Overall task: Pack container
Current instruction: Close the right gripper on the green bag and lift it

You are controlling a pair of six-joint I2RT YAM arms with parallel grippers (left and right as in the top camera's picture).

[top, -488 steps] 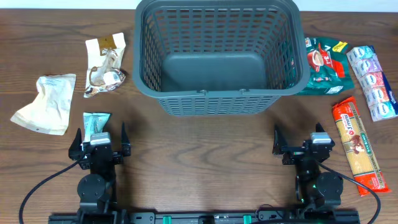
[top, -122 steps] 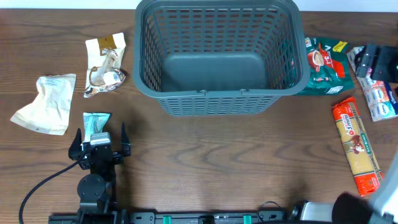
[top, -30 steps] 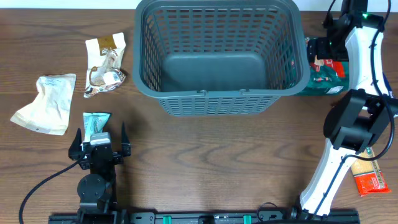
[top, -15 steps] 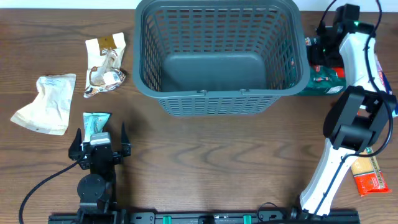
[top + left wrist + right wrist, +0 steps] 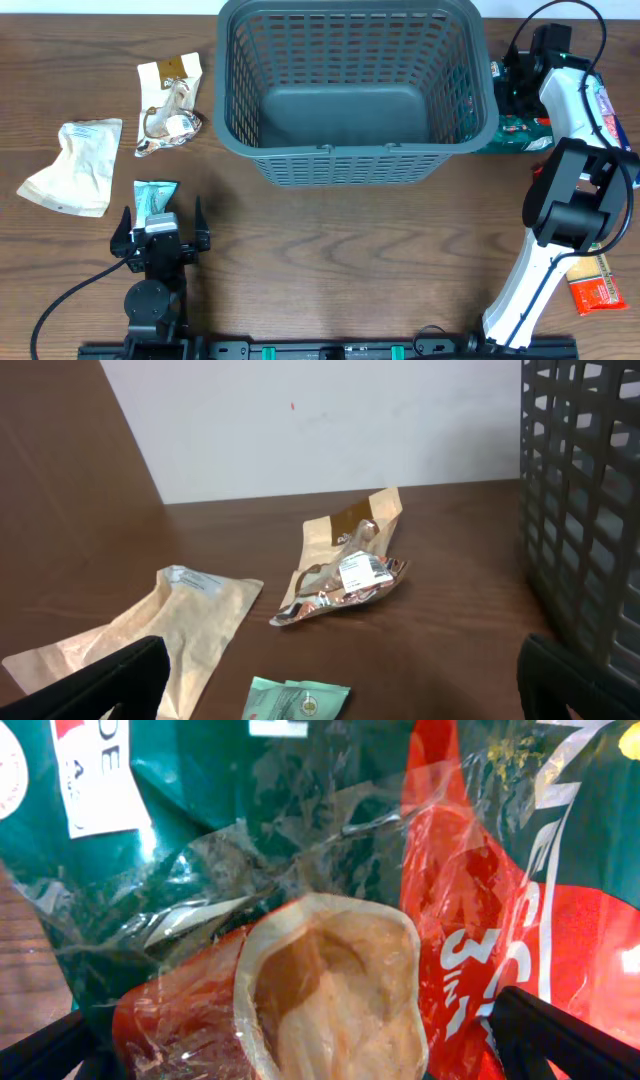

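Note:
My right gripper's fingers are down beside the green and red packet's raised fold [image 5: 318, 998], so it needs to close on the packet.
The container [image 5: 350, 160], a large dark grey lattice basket, stands at the back middle of the table, and its wall fills the right edge of the left wrist view [image 5: 590, 510]. My right gripper [image 5: 519, 84] is open and low over a green and red packet [image 5: 516, 133] lying against the basket's right side. In the right wrist view that packet [image 5: 330, 990] fills the frame between the spread fingers of the right gripper [image 5: 310, 1050]. My left gripper [image 5: 160, 222] rests open at the near left, just in front of a small teal packet [image 5: 155, 196].
A beige pouch [image 5: 70, 165] and a torn brown and white packet [image 5: 168, 105] lie left of the basket. A pastel packet strip [image 5: 612, 112] and a long orange packet [image 5: 595, 288] lie at the right, partly behind the right arm.
My right gripper has reached out and down from the table's near right onto the green and red packet. The left arm has not moved.

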